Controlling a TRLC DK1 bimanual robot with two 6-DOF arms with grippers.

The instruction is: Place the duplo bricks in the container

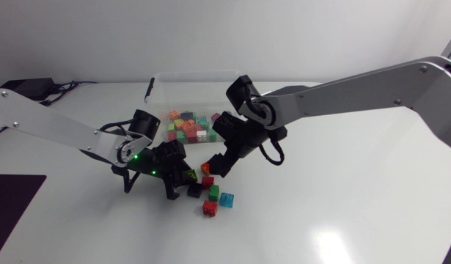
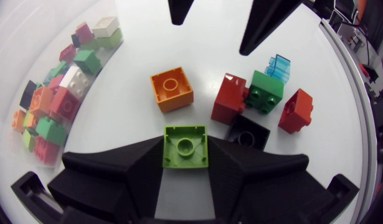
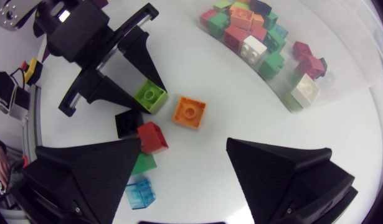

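My right gripper grabs the orange brick [image 2: 171, 89] by its opposite sides next. Then the brick goes in the clear container.
My left gripper [image 2: 185, 163] is shut on a lime green brick [image 2: 185, 146] that sits on the table; both fingers press its sides. In the head view this gripper [image 1: 180, 180] is low at the table's middle left. Just ahead of it lies an orange brick [image 2: 171, 89]. Beside that are two red bricks [image 2: 230, 98] [image 2: 296, 111], a green one [image 2: 264, 93], a black one [image 2: 248, 132] and a clear blue one [image 2: 278, 65]. My right gripper [image 3: 185, 177] hangs open above the orange brick [image 3: 190, 112], holding nothing. The clear container [image 1: 196, 75] holds several bricks [image 1: 187, 126].
The container stands at the back middle of the table, just behind both grippers. The loose bricks [image 1: 212, 194] lie in a small cluster in front of it. The two grippers are close together, tips facing each other. A dark mat [image 1: 12, 202] lies at the front left.
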